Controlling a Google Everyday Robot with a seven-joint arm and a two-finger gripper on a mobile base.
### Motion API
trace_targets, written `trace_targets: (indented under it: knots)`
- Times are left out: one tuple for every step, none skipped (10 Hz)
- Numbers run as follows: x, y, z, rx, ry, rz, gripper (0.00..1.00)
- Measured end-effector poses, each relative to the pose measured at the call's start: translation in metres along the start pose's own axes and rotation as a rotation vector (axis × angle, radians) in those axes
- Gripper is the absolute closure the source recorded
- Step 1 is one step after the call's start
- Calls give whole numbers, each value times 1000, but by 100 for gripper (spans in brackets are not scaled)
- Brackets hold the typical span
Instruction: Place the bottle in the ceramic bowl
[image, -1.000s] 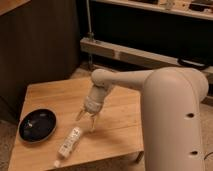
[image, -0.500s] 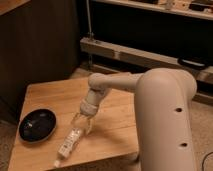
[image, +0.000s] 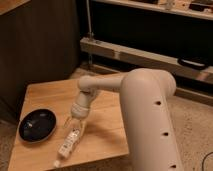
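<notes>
The gripper takes hold of the bottle by its end (image: 76, 133) opposite the cap next, to place the bottle in the ceramic bowl (image: 37, 124).
The bottle (image: 68, 142) lies on its side near the front edge of the wooden table (image: 105, 125), slim and whitish, its cap end pointing toward the front left. My gripper (image: 75, 126) hangs right over the bottle's upper end, open, with a finger on either side of it. The ceramic bowl (image: 37, 124), dark, glossy and shallow, sits empty on the left part of the table, a short way left of the gripper and bottle.
The arm's large pale body (image: 150, 120) fills the right foreground. A dark wooden cabinet (image: 40, 40) stands behind the table. A low metal shelf rail (image: 135, 55) runs along the back. Speckled floor (image: 195, 125) lies to the right.
The gripper has moved left and down toward the front of the table, coming over the bottle's upper end. Bottle and bowl have stayed put.
</notes>
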Motion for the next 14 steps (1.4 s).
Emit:
trace_targets:
  knots:
    - [-1,-1,4,13,6,-4,35]
    - [-2,-2,10,34,14,-18,35]
    - [-2,-4,16,58,22,-42,35]
    - [-3,-8,19,73,27,-56,35]
    - [-5,-12,20,83,31,-65,35]
    - [-6,-15,23,96,38,-75,35]
    - [-7,-17,25,106,45,-76,35]
    - [-8,-19,29,117,52,-74,36]
    - [-10,-20,32,128,60,-66,45]
    - [-11,-20,34,133,67,-57,54]
    - [-10,-19,34,136,73,-53,62]
    - [-10,-16,35,140,81,-51,74]
    - [-8,-11,34,137,91,-53,85]
    - [-4,-8,28,129,96,-57,94]
